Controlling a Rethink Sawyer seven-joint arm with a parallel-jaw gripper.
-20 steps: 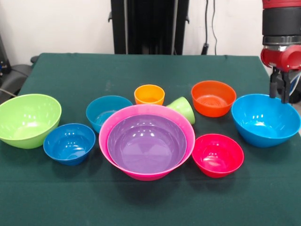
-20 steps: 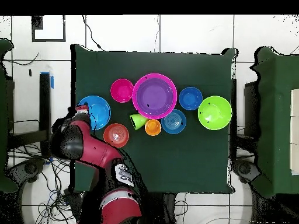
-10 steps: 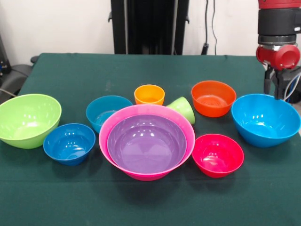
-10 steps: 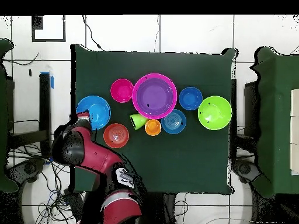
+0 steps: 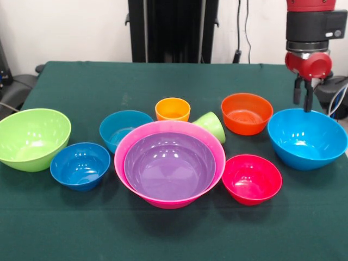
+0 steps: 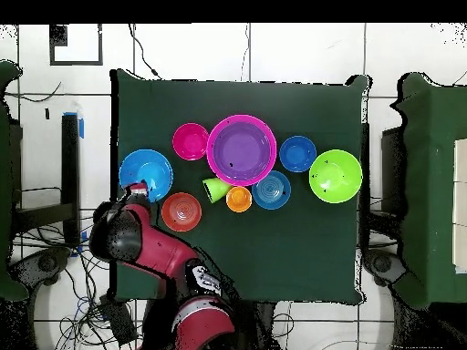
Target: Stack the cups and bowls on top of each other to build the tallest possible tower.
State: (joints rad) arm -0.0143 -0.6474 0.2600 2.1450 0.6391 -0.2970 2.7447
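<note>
I should next grab the sky blue bowl by its rim with my gripper, so that it can be stacked onto the nested pink and purple bowls.
The tower is a big pink bowl with a purple bowl nested inside it, front centre. Behind it an orange cup stands upright and a lime green cup lies tipped on its side. Around these sit a lime green bowl, a dark blue bowl, a teal bowl, an orange bowl, a red-pink bowl and a sky blue bowl. My gripper hangs open and empty just behind the sky blue bowl's far rim, right of the orange bowl.
The table is covered in dark green cloth. In the overhead view my gripper sits near the table's left edge, at the sky blue bowl's lower rim. Chairs stand off both sides.
The gripper has moved left in the front view, from over the sky blue bowl's right side to its far rim. It holds nothing. No bowl or cup has shifted.
</note>
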